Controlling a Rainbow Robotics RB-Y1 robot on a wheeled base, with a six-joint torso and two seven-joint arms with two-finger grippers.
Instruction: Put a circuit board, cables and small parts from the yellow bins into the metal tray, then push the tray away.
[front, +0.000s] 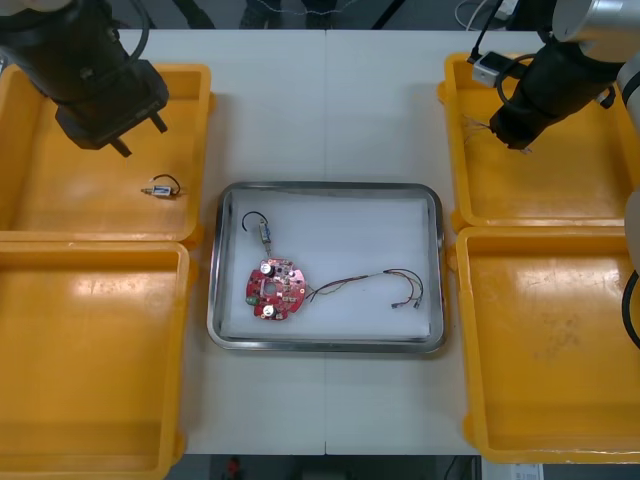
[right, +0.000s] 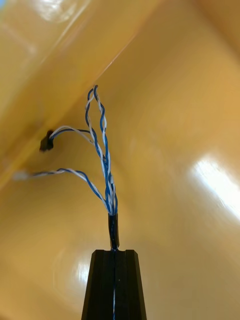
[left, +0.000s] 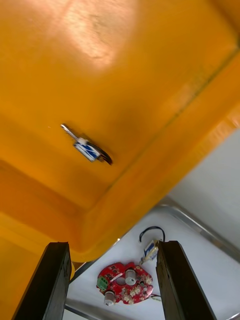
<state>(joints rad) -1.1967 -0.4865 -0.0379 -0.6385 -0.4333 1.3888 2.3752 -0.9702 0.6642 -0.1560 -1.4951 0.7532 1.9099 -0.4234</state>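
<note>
I should next use my left gripper to grab the small metal part just in front of it by its boxy body (front: 162, 190), where flat sides face each other behind the thin round plunger (front: 147, 190).
The metal tray (front: 325, 186), white inside, holds a round red circuit board (front: 272, 288), a small metal part (front: 262, 230) with a black loop, and a thin red and yellow cable (front: 385, 283). My left gripper (front: 140, 138) hovers open above the far left yellow bin (front: 60, 190); a small metal part (front: 160, 188) lies just in front of it. Its wrist view has that part (left: 87, 148) beyond the open gripper (left: 112, 245) and the board (left: 125, 282) between the fingers. In the far right bin (front: 540, 190), my right gripper (front: 515, 138) is shut on a twisted blue and white cable (right: 102, 150), lifted off the floor.
Both near bins (front: 90, 350) (front: 550, 340) show bare floors. The tray's rim (left: 200, 225) lies close beside the far left bin's wall. Light table surface runs beyond the tray between the far bins.
</note>
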